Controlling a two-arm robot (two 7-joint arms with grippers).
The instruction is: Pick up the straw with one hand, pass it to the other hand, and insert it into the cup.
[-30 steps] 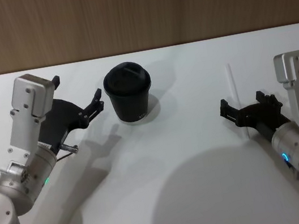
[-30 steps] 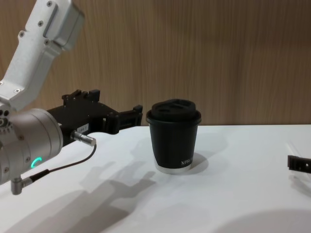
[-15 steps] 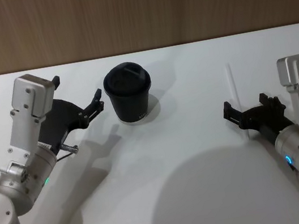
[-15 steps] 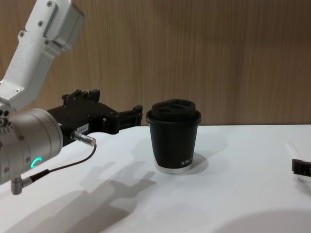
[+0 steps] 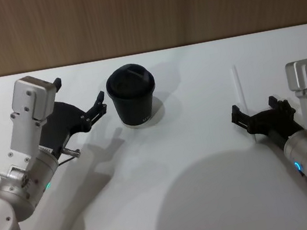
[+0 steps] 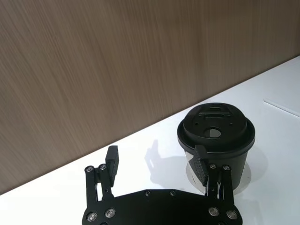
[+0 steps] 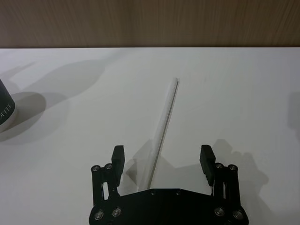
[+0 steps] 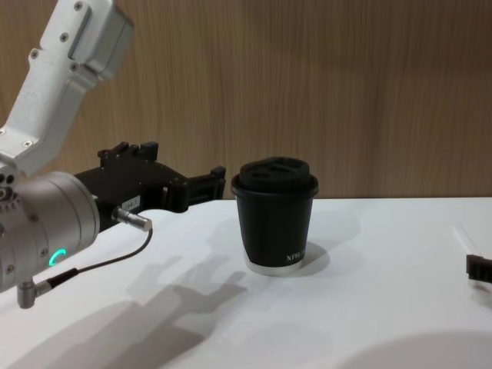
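I should next take hold of the straw with my right gripper by its lower end [image 5: 254,137]. This leaves the straw's long body [image 5: 238,84] free, so I can pass the straw to the other hand.
The white straw [image 5: 241,95] lies flat on the table at the right; in the right wrist view the straw [image 7: 165,119] runs away from the camera. My right gripper [image 5: 255,110] is open and low over the straw's near end, one finger on each side of it [image 7: 161,157]. The black lidded cup [image 5: 132,95] stands upright at the table's middle back, also seen from the side [image 8: 277,221]. Just left of the cup, my left gripper [image 5: 81,92] is open and holds nothing. In the left wrist view the cup [image 6: 216,136] stands behind one finger.
The white table [image 5: 184,192] ends at a wooden wall [image 5: 182,4] behind the cup. A thin cable [image 8: 92,265] hangs from the left wrist. The right gripper's tip [image 8: 478,268] shows at the chest view's right edge.
My right gripper has drawn back a little toward the robot and to the right along the straw, staying open. The left arm, cup and straw have not moved.
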